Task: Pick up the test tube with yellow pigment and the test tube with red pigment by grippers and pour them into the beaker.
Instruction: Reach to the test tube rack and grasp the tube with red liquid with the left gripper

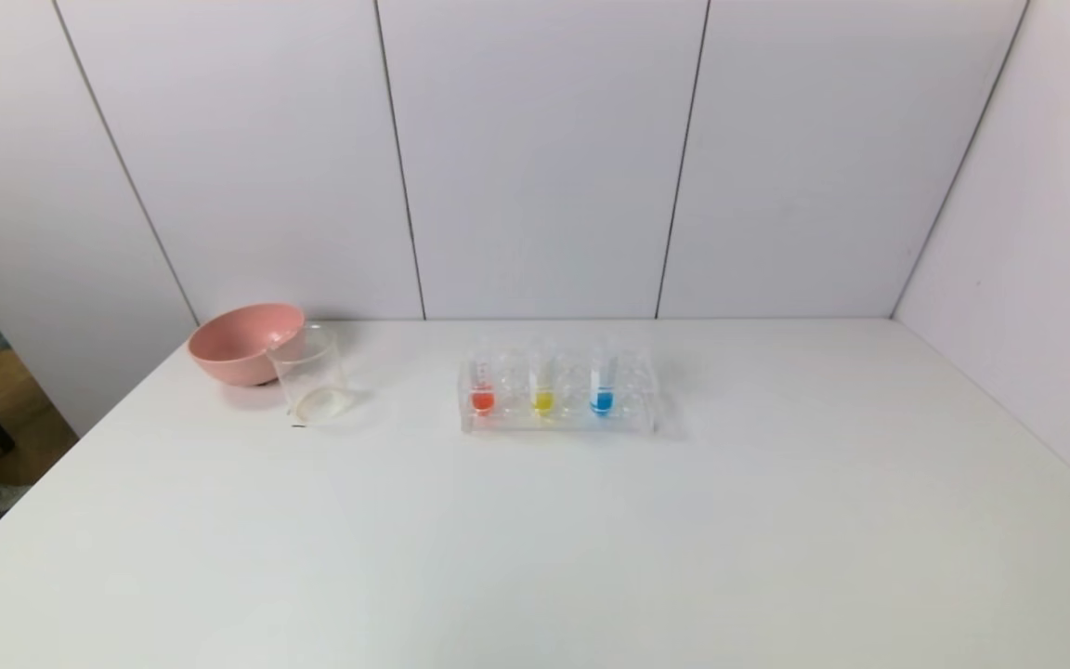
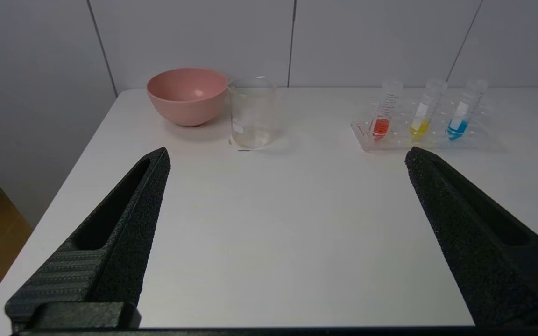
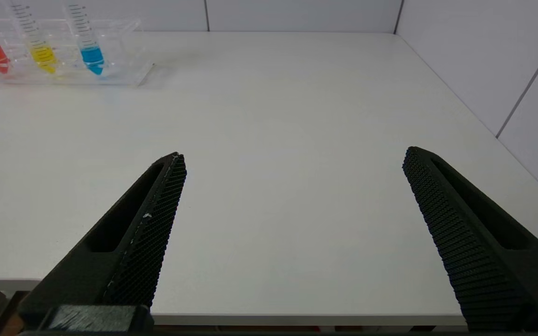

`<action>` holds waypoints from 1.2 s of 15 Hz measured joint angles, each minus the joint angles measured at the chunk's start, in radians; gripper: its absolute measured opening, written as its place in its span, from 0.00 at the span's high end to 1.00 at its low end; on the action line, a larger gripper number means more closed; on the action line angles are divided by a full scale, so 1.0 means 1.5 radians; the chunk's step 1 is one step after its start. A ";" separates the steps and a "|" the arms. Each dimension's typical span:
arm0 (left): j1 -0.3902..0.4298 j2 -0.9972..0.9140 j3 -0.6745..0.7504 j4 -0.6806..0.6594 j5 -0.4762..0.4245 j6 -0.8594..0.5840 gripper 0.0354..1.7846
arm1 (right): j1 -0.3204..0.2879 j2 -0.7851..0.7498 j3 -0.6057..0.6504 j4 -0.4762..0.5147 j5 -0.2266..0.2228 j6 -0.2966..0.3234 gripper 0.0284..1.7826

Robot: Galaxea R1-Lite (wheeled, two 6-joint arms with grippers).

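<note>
The clear rack closes around the lower half of the red test tube. My left gripper should next grab the red test tube by its upper end, just under the tube's rim (image 1: 482, 357) (image 2: 390, 95).
A clear rack (image 1: 561, 420) stands at mid-table and holds three tubes upright. The test tube with red pigment (image 1: 482, 383) is at its left, the test tube with yellow pigment (image 1: 543, 381) in the middle. The clear, empty beaker (image 1: 310, 375) stands to the left, beside a pink bowl. Neither arm shows in the head view. My left gripper (image 2: 286, 156) hangs open over the table's near left part, well short of the beaker (image 2: 252, 113) and the red tube (image 2: 383, 116). Open too, my right gripper (image 3: 293, 156) is at the near right edge, far from the yellow tube (image 3: 38, 42).
The pink bowl (image 1: 244, 342) touches the beaker's far left side. A tube with blue liquid (image 1: 602, 381) stands at the rack's right. White wall panels close off the back and right; the table's left edge drops to the floor.
</note>
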 joint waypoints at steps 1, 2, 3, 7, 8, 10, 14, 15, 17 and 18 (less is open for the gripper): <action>0.000 0.027 -0.015 -0.013 -0.014 -0.001 0.01 | 0.000 0.000 0.000 0.000 0.000 0.000 0.05; -0.001 0.054 -0.028 -0.022 -0.028 -0.001 0.01 | 0.000 0.000 0.000 0.000 0.000 0.000 0.05; -0.001 0.080 -0.037 -0.029 -0.043 0.002 0.01 | 0.000 0.000 0.000 0.000 0.000 0.000 0.05; -0.006 0.201 -0.056 -0.115 -0.076 0.004 0.01 | 0.000 0.000 0.000 0.000 0.000 0.000 0.05; -0.013 0.234 -0.059 -0.145 -0.079 0.004 0.01 | 0.000 0.000 0.000 0.000 0.000 0.000 0.05; -0.039 0.305 -0.069 -0.198 -0.080 0.003 0.01 | 0.000 0.000 0.000 0.000 0.000 0.000 0.05; -0.097 0.456 -0.102 -0.287 -0.075 0.002 0.01 | 0.000 0.000 0.000 0.000 0.000 0.000 0.05; -0.110 0.494 -0.109 -0.314 -0.074 0.002 0.01 | 0.000 0.000 0.000 0.000 0.000 0.000 0.05; -0.139 0.574 -0.132 -0.378 -0.064 0.001 0.01 | 0.000 0.000 0.000 0.000 0.000 0.000 0.05; -0.152 0.610 -0.146 -0.408 -0.052 0.002 0.01 | 0.000 0.000 0.000 0.000 0.000 0.000 0.05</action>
